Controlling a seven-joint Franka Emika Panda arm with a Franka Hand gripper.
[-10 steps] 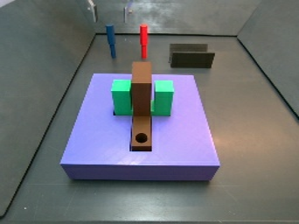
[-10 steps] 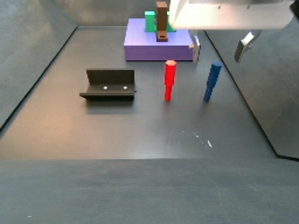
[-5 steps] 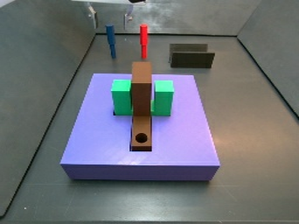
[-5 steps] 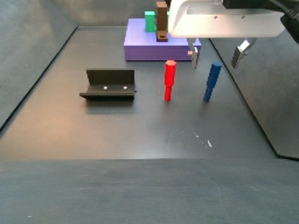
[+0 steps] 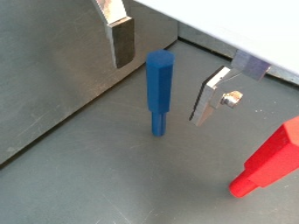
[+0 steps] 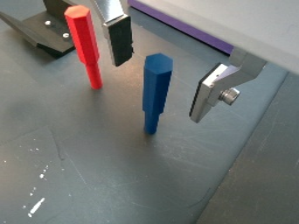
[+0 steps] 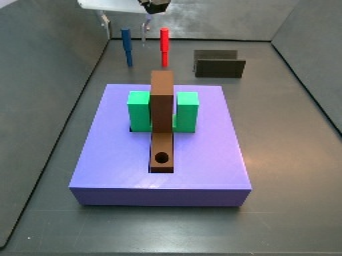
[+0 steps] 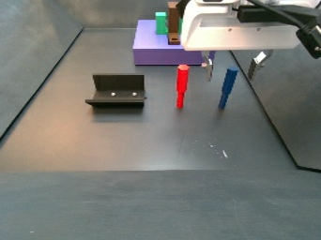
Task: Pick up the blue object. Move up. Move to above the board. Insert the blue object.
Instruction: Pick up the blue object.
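I should next grab the blue object by its thick upper part (image 7: 126,37) (image 5: 159,74) with my gripper, so its thin lower end stays free to go into the board's hole.
The blue object (image 7: 127,45) is a thin blue peg that stands upright on the grey floor at the far end of the bin. It also shows in a side view (image 8: 228,89) and in both wrist views (image 5: 159,92) (image 6: 156,92). My gripper (image 7: 126,20) hangs just above it, open. In both wrist views the gripper (image 5: 162,87) (image 6: 160,86) has a silver finger on each side of the peg's top, with clear gaps. The board (image 7: 162,115) is a brown plank with a round hole (image 7: 162,158) near its close end, clasped by a green block (image 7: 139,110).
A same-sized red peg (image 7: 164,45) (image 8: 182,86) (image 6: 82,48) stands beside the blue one. The board rests on a large lavender slab (image 7: 207,160) (image 8: 153,54). The fixture (image 7: 219,65) (image 8: 116,91) stands on the floor. Grey walls enclose the bin.
My gripper has come down over the blue peg, and its fingers now flank the peg's top. The pegs and the board have not moved.
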